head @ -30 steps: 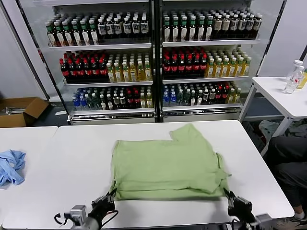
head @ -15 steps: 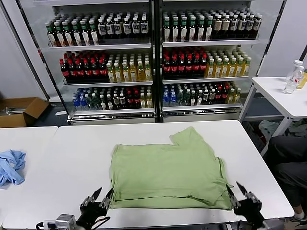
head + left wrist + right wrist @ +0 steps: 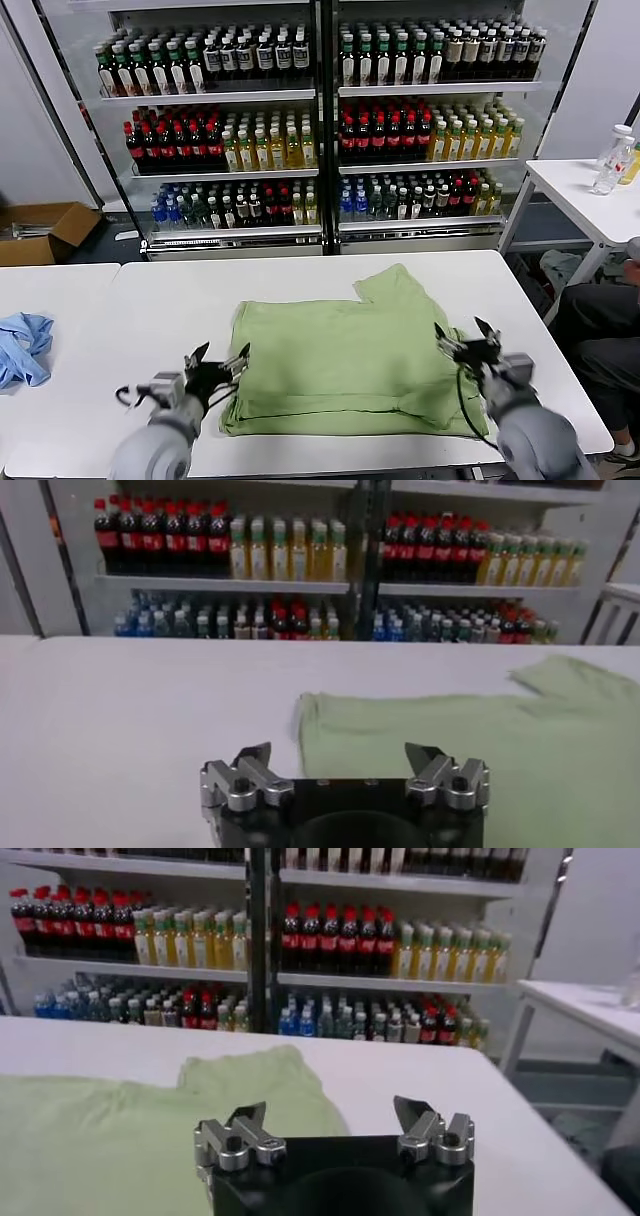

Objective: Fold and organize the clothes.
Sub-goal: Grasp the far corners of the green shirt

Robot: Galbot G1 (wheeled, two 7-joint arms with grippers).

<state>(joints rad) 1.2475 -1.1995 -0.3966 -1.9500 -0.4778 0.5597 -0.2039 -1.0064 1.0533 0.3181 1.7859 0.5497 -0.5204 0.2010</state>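
My left gripper grabs the light green shirt by its corner (image 3: 245, 308) opposite the folded hem strip (image 3: 320, 404) next, to fold the shirt over.
The light green shirt (image 3: 345, 355) lies folded flat on the white table (image 3: 150, 310), one sleeve sticking out toward the far side. Its collar, buttons and print are hidden. My left gripper (image 3: 216, 360) is open and empty, raised above the shirt's left edge. My right gripper (image 3: 462, 343) is open and empty, raised above the shirt's right edge. In the left wrist view the shirt (image 3: 470, 730) lies beyond the open gripper (image 3: 338, 756). In the right wrist view the shirt (image 3: 120, 1128) lies under and beyond the open gripper (image 3: 327, 1114).
A light blue cloth (image 3: 22, 345) lies on the neighbouring table at the left. A drinks cooler (image 3: 320, 120) full of bottles stands behind the table. A second white table (image 3: 590, 195) with a bottle stands at the right. A cardboard box (image 3: 40, 230) is on the floor at the left.
Both grippers have risen from the near table edge and moved forward over the shirt's left and right edges. The shirt's near edge has shifted slightly.
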